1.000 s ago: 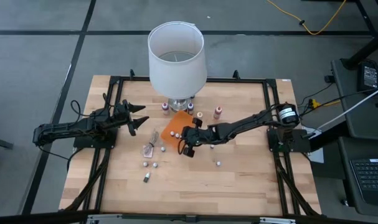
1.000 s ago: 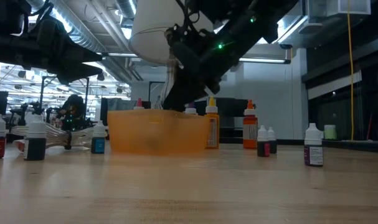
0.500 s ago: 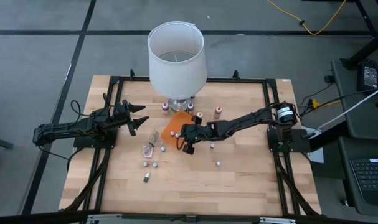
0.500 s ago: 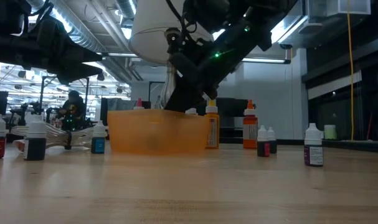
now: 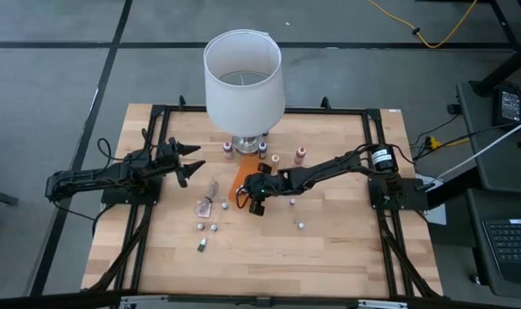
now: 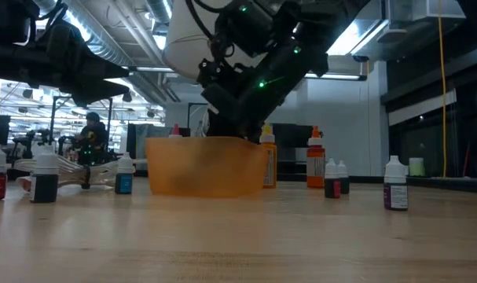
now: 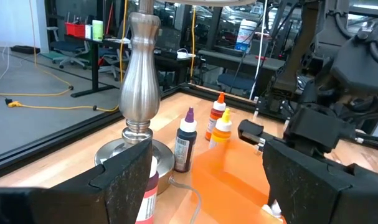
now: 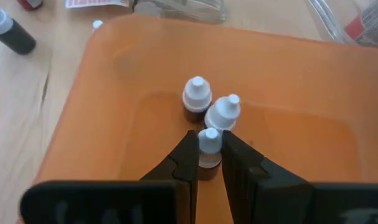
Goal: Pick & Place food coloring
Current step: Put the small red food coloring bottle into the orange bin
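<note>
The small bottle's white cap is level with the caps beside it, so I should open my right gripper; the bottle would stand in the orange tray.
The food coloring is a set of tiny dropper bottles. Two white-capped ones (image 8: 196,96) (image 8: 223,112) stand in the orange tray (image 8: 114,93). My right gripper (image 8: 207,138) is shut on a third bottle (image 8: 208,155) right beside them. It reaches down into the tray (image 5: 239,184) near the table's middle. Other bottles stand loose on the table (image 5: 300,154) (image 5: 301,225) (image 5: 202,227). My left gripper (image 5: 190,163) stands open and level at the table's left, touching nothing. My right gripper pinches the small bottle's upper part, at its white cap (image 8: 209,138), between its two fingertips (image 8: 190,140). The fingers slant down from the table's right side. The bottle stays upright inside the tray. Whether its base rests on the tray's floor, I cannot tell.
A lamp with a white shade (image 5: 243,73) and a metal base (image 7: 139,81) stands just beyond the tray, with bottles (image 7: 185,140) (image 7: 221,127) next to it. A crumpled clear wrapper (image 5: 210,202) lies left of the tray. Bare wood lies toward the table's near edge (image 5: 329,257).
My right gripper, still shut on the bottle, has sunk and gone a little toward the table's left edge, farther over the tray. In the low view the orange tray's outline has shifted a little.
</note>
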`<state>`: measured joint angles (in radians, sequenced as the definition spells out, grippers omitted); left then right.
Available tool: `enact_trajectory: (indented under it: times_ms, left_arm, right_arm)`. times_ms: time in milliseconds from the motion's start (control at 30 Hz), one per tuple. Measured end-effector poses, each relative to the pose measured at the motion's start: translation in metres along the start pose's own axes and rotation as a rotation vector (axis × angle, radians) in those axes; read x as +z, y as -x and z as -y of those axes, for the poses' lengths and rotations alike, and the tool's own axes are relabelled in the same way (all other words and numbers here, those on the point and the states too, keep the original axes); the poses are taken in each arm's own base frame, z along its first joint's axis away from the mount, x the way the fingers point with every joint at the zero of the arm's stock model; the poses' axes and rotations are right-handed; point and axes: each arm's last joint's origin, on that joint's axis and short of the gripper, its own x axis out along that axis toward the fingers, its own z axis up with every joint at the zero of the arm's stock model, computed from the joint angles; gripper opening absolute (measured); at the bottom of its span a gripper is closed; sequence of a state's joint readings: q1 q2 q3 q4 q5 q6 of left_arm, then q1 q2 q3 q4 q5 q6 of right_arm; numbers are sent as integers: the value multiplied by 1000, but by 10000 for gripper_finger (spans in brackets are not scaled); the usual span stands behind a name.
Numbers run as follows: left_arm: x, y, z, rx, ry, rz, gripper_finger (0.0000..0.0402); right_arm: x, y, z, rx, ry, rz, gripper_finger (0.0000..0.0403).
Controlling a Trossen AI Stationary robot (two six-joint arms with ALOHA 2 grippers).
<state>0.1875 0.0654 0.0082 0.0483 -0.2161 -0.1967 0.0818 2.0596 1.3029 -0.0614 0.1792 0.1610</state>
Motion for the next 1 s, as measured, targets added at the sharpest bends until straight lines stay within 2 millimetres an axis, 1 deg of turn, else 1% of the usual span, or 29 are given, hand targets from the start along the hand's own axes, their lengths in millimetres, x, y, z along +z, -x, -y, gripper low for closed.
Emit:
enact_trajectory:
  times_ms: [200, 333, 700, 833, 1000]
  left_arm:
    - [0, 0, 0, 0, 0, 0, 294]
    - [0, 0, 0, 0, 0, 0, 294]
    - [0, 0, 0, 0, 0, 0, 294]
    - [0, 0, 0, 0, 0, 0, 294]
    - [0, 0, 0, 0, 0, 0, 294]
  right_arm:
    - [3, -1, -1, 3, 21, 4, 56]
    - [3, -1, -2, 41, 39, -2, 57]
    - [3, -1, -1, 48, 33, -3, 115]
    - [3, 0, -1, 48, 33, -4, 124]
    - [8, 9, 1, 47, 29, 0, 125]
